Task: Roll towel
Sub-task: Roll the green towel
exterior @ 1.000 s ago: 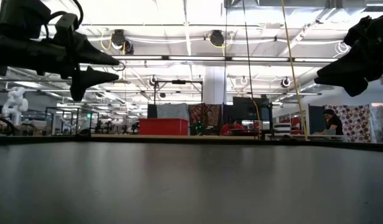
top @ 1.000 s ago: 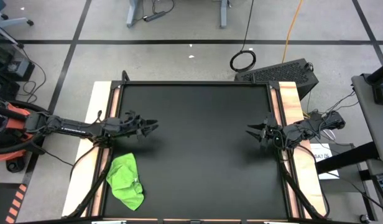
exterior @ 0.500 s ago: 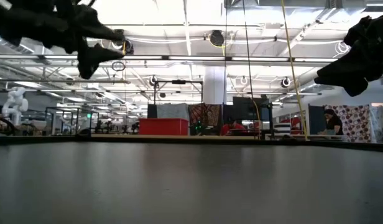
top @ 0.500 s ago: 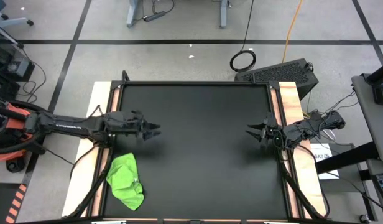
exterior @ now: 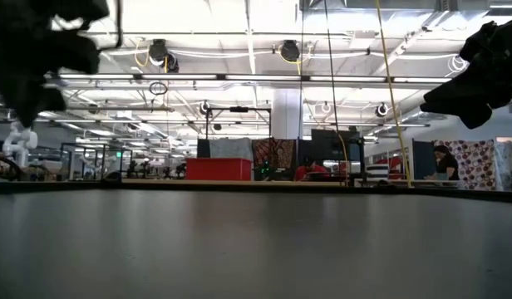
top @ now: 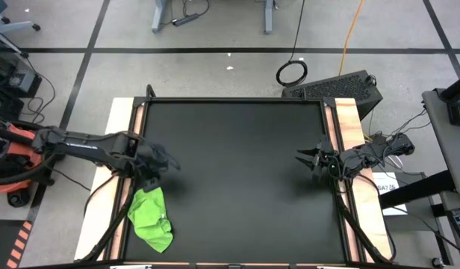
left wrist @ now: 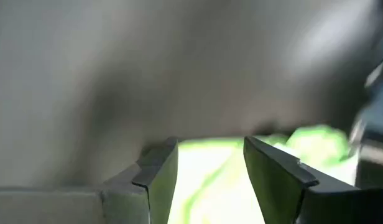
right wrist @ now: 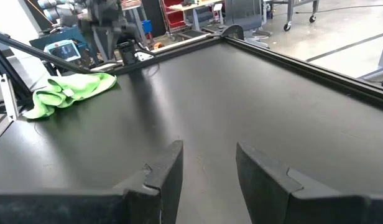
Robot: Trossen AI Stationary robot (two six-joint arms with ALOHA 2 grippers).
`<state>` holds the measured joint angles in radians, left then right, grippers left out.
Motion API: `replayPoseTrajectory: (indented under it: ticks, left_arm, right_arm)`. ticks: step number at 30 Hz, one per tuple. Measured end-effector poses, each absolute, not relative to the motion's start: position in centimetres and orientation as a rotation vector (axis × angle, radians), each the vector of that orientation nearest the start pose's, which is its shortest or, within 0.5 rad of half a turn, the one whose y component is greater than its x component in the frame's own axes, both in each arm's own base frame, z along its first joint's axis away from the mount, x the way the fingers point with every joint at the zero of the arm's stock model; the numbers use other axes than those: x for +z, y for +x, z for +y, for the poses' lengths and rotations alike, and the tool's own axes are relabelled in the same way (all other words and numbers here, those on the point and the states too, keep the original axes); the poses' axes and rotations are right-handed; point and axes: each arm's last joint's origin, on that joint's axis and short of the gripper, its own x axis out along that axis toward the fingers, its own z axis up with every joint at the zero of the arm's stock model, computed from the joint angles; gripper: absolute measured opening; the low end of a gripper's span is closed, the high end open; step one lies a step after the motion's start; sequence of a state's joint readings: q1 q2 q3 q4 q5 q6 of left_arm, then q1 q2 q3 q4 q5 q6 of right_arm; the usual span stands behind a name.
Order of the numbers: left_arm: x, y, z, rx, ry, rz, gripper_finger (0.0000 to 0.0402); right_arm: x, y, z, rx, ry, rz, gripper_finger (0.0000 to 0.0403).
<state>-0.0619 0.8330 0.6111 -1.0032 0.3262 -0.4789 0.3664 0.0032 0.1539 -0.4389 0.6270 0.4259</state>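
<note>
My left gripper takes hold of the lime-green towel by its edge [top: 151,191] next. It then pulls the towel out over the black mat [top: 237,172] for rolling.
The lime-green towel [top: 151,217] lies crumpled on the black mat [top: 237,172] near its left near corner; it also shows in the right wrist view [right wrist: 67,92] and the left wrist view [left wrist: 210,180]. My left gripper [top: 157,173] is open, above the mat just beyond the towel's far edge, pointing down toward it. My right gripper [top: 299,158] is open and empty at the mat's right side, tilted downward above it.
Wooden strips [top: 349,119] border the mat on the left and right. A dark keyboard-like case [top: 338,86] and a cable coil [top: 291,72] lie on the floor beyond the far right corner. The mat's middle is bare.
My left gripper has drawn back toward the table's left edge and swung toward the near edge, tipping down toward the towel. The towel and my right arm have kept still.
</note>
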Motion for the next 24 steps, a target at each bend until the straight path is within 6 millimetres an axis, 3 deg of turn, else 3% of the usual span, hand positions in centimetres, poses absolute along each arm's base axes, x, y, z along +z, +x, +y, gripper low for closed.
replayPoseTrajectory:
  ticks: [11,24]
  left_arm:
    - [18.0,12.0,-2.1,-0.035,-0.479,1.4,0.0189]
    - [16.0,13.7,-2.5,-0.013,-0.555,1.516,0.0189]
  right_arm:
    - [17.4,7.8,1.2,-0.308,0.283,0.194,0.0139]
    - [17.5,7.8,1.2,-0.308,0.283,0.194,0.0139]
